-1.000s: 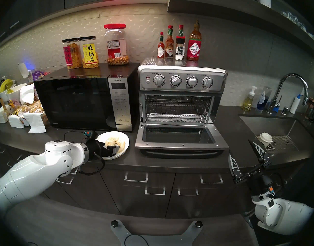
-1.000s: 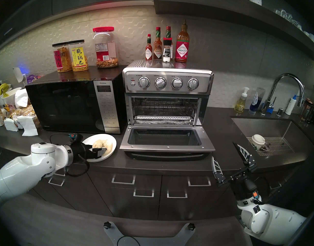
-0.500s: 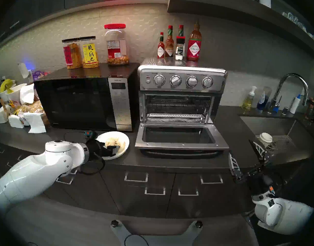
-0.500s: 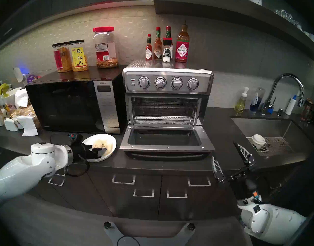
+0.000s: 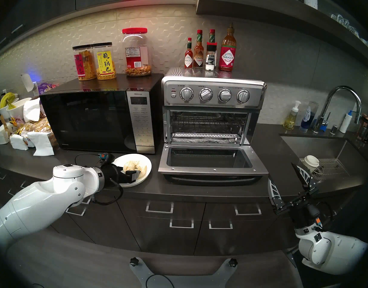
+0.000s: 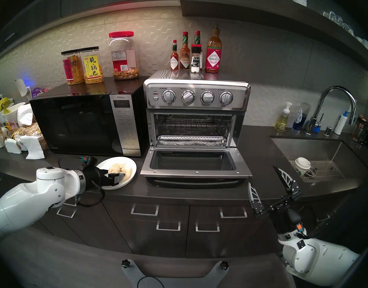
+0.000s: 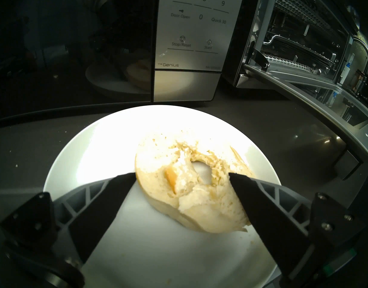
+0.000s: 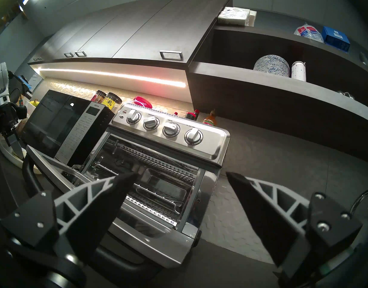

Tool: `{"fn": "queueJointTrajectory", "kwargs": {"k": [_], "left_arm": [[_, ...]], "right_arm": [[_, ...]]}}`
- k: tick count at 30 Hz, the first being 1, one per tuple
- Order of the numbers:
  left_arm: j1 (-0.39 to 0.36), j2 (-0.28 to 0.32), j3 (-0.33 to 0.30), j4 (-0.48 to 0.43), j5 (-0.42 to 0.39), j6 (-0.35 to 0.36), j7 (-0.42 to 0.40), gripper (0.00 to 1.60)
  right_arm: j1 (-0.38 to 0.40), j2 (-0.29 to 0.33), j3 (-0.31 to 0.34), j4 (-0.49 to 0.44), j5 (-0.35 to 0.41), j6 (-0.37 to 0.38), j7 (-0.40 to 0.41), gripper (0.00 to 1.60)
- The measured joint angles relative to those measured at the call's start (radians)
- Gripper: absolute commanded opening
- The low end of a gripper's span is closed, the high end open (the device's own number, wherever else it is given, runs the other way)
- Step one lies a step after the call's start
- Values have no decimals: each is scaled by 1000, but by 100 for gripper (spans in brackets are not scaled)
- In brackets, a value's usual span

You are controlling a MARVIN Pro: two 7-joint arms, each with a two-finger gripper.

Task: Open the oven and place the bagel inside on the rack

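The whole bagel spreads about as wide as my open fingers, so next my left gripper needs to pinch it by its narrower edge beside the hole.
The stainless oven stands on the counter with its glass door dropped flat. Its wire rack is bare inside the cavity. The pale bagel lies on a white plate in front of the microwave, left of the oven door. My left gripper is open, low over the plate, with one finger on each side of the bagel. My right gripper hangs open and empty in the air off the counter's front edge, right of the oven door.
A black microwave with snack jars on top stands left of the oven. Sauce bottles stand on the oven's top. At right a sink holds a paper cup, with a faucet behind. Bread bags and napkins crowd the far left.
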Motion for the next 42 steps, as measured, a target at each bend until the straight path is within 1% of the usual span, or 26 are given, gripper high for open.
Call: {"fn": "queueJointTrajectory", "kwargs": {"k": [24,27,28,31,35,42], "left_arm": [[-1,0,-1,-1,0,4,0,160],[-9,-1,-13,-7,0,30,0,160],[-19,-1,-26,-11,0,52,-1,160],[-43,-6,-56,-14,0,88,-2,160],[-82,-16,-79,-14,0,133,-3,160],[-148,-49,-83,-8,-8,211,-11,160]], "right_arm": [[1,0,0,-1,-1,-1,0,160],[2,1,1,-2,-2,-1,0,160],[3,1,1,-3,-2,-1,0,160],[4,1,1,-3,-3,-2,0,160],[5,1,1,-4,-5,-2,0,160],[7,1,2,-4,-7,-2,0,160]]}}
